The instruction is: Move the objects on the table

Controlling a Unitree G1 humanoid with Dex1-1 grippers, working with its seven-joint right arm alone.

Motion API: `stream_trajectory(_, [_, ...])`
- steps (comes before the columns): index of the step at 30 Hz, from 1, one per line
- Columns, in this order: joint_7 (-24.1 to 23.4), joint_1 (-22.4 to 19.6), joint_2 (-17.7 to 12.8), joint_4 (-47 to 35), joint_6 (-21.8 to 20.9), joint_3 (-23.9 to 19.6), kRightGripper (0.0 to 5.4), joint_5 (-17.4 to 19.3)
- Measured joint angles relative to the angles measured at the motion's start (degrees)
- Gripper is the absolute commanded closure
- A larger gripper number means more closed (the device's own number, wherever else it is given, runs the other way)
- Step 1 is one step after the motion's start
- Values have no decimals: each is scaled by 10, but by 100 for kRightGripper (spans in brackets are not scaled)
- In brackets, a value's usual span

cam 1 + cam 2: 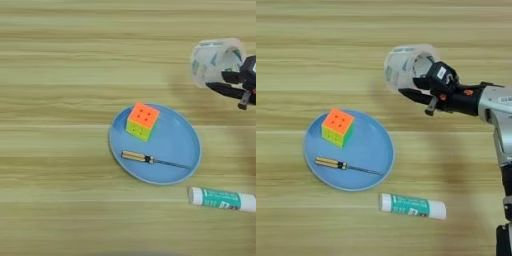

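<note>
The clear tape roll hangs tilted in my right gripper, above the wood, so it is too early to let go. I should lower it about 8 cm first, then open the gripper.
My right gripper (415, 88) comes in from the right and is shut on the clear tape roll (398, 65), one black finger inside the ring and one under its wall. The roll (209, 62) is tilted, and its shadow falls on the table (50, 75) below and to its left. The round blue plate (368, 145) lies in front of it, to the left. On the plate's left part stands the orange-yellow-green puzzle cube (337, 126). The white glue stick with a teal label (412, 206) lies on its side on the table, just beyond the plate's near right rim.
A thin screwdriver with a yellowish handle (341, 164) lies across the near half of the plate, tip pointing right. The silver forearm (496, 107) reaches in along the right edge. Bare wood extends to the left of the plate and along the far side.
</note>
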Motion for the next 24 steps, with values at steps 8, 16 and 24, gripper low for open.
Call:
stream_trajectory(8, [65,-69,-41,76,-50,31,439,-39])
stream_trajectory(16, [132,-127,-47,164,-101,96,439,-104])
stream_trajectory(24, [148,-163,-69,202,-172,127,439,-160])
